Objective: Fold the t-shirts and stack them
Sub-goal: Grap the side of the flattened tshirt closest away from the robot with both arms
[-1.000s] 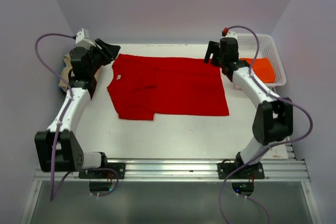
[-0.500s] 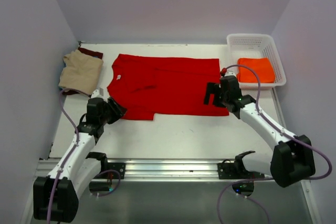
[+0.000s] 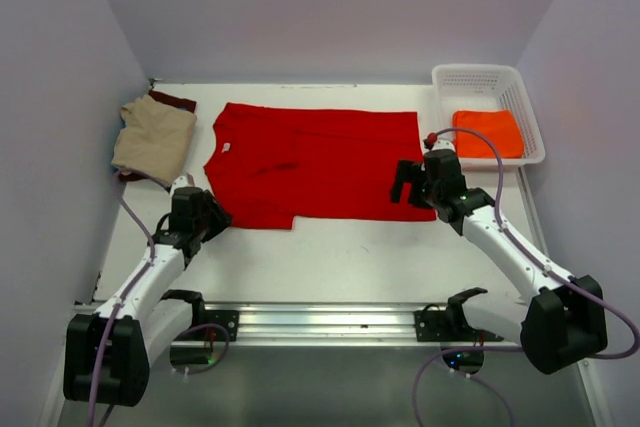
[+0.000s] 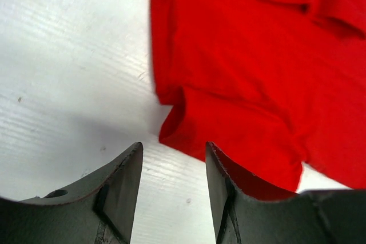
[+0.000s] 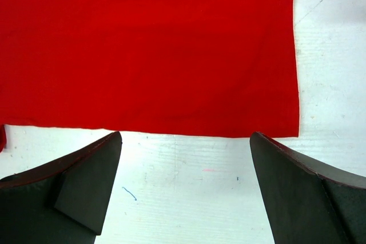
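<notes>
I need to move my left gripper about 3 cm to the right and about 2 cm outward, toward the red t-shirt's edge, before I close on it. The t-shirt's edge is just beyond my fingers, so I would miss it if I closed now.
A bright red t-shirt [image 3: 320, 162] lies spread flat across the middle of the table, its white neck label [image 3: 227, 148] at the left and one sleeve folded in. My left gripper [image 3: 218, 217] sits low at the shirt's near left corner. In the left wrist view that gripper [image 4: 171, 155] is open with only bare table between its fingers, and the red cloth [image 4: 257, 55] begins just ahead. My right gripper [image 3: 403, 185] hovers at the near right corner. In its wrist view it [image 5: 186, 141] stands wide open just short of the red hem [image 5: 148, 50].
A folded tan t-shirt [image 3: 155, 137] lies on a dark maroon one [image 3: 176, 100] at the back left. At the back right, a white basket [image 3: 488, 75] holds an orange t-shirt [image 3: 487, 132]. Walls close in on three sides.
Both arms have swung from the shirt's far side to its near corners and dropped low. The right gripper has stayed wide open. The red shirt has not moved.
</notes>
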`<state>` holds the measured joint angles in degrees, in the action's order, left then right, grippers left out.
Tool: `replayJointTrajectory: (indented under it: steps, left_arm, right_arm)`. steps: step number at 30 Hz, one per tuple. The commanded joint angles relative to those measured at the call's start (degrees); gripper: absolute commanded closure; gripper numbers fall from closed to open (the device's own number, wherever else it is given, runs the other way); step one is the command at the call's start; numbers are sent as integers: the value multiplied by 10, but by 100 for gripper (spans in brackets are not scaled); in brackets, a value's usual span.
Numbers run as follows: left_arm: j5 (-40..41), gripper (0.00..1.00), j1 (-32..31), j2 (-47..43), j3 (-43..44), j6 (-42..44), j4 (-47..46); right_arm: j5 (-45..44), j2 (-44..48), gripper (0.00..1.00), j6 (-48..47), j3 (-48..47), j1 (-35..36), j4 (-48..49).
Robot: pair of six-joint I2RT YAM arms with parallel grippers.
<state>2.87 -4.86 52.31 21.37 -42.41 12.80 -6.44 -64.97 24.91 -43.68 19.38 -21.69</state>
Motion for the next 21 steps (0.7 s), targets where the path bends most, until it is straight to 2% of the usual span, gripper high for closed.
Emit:
replayJointTrajectory:
  steps: [1,10,18,20,21]
  left_arm:
    - [17,49,-1,26,5,1,-5]
    - [-20,49,-1,38,-62,-28,-118]
    - [-64,50,-1,52,-118,-55,-290]
    - [-76,53,-1,60,-120,-53,-314]
    - [-82,56,-1,63,-120,-53,-321]
  right_arm:
    - [0,-8,1,11,2,-2,2]
    - [-18,-29,1,9,18,-1,17]
    - [-17,-66,2,8,34,-2,51]
    - [-18,-77,4,7,34,-1,57]
    - [-18,-81,9,7,34,-1,60]
